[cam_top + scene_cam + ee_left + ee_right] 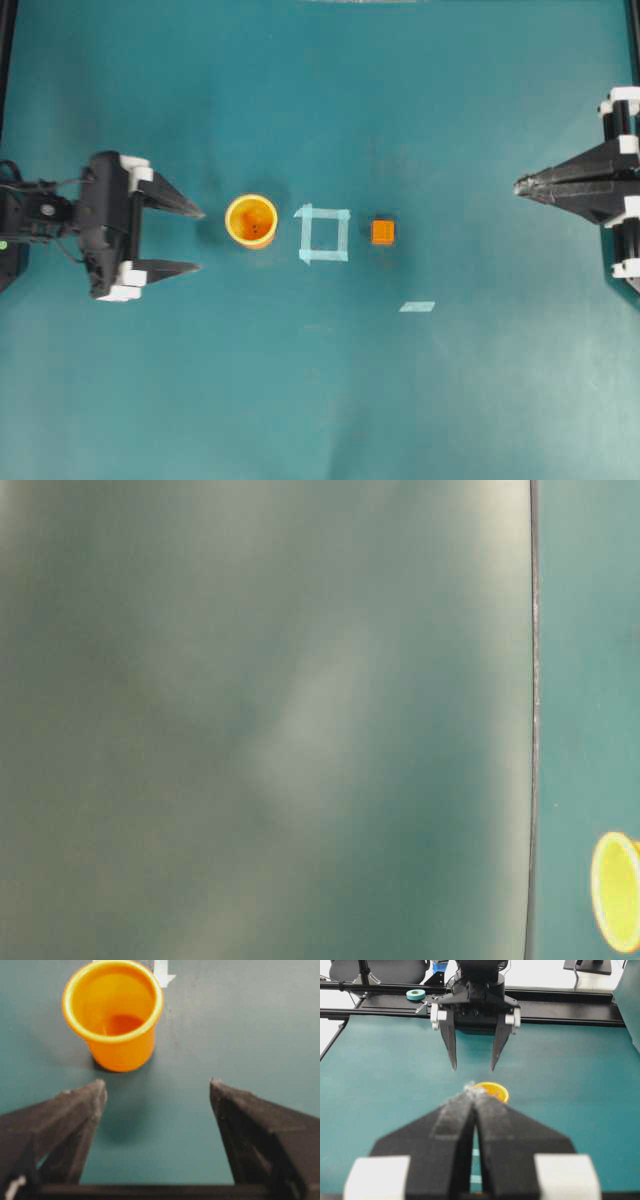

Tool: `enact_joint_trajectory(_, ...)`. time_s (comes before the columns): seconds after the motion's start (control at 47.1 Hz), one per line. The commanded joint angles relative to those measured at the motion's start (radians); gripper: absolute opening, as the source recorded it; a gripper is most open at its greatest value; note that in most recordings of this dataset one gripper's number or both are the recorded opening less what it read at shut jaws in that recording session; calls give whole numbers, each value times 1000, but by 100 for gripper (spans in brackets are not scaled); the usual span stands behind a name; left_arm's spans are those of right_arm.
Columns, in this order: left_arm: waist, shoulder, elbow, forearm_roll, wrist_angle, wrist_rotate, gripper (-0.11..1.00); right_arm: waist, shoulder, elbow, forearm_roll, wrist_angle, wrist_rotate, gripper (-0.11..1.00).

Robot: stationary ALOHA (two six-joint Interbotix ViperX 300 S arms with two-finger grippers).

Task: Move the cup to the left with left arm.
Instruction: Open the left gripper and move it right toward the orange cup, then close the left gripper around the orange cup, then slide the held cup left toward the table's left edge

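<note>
The left gripper will shift the cup over as asked, so it will next grab the orange-yellow cup around its body [251, 236] [120, 1051].
The orange-yellow cup [251, 220] stands upright on the teal table, just left of a tape square [324, 234]. My left gripper [202, 240] is open, its two pointed fingers a short way left of the cup and apart from it. In the left wrist view the cup [114, 1015] sits ahead and left of centre, beyond the open gripper [158, 1085], with bare table between the fingers. My right gripper [518, 185] rests shut at the far right. Past its closed tips [473, 1091] the right wrist view catches the cup [494, 1091]. The table-level view has the cup's rim [614, 892].
A small orange cube [383, 232] lies right of the tape square. A loose strip of tape [417, 306] lies on the table below and right of the cube. A roll of green tape [415, 994] sits on the frame behind the left arm.
</note>
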Motion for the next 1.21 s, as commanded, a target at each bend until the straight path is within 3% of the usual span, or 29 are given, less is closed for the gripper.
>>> enact_joint_trajectory(0.0,17,55,-41,2,-35,11,81,0,5,-26,-5,-2,2,-1)
enact_joint_trajectory(0.34,84,181,-107,2,-83,34,81,0,2,-28,-5,0,2,-1)
enact_joint_trajectory(1.188,57,327,-245,9,-112,32,81,0,6,-26,-6,8,2,-1)
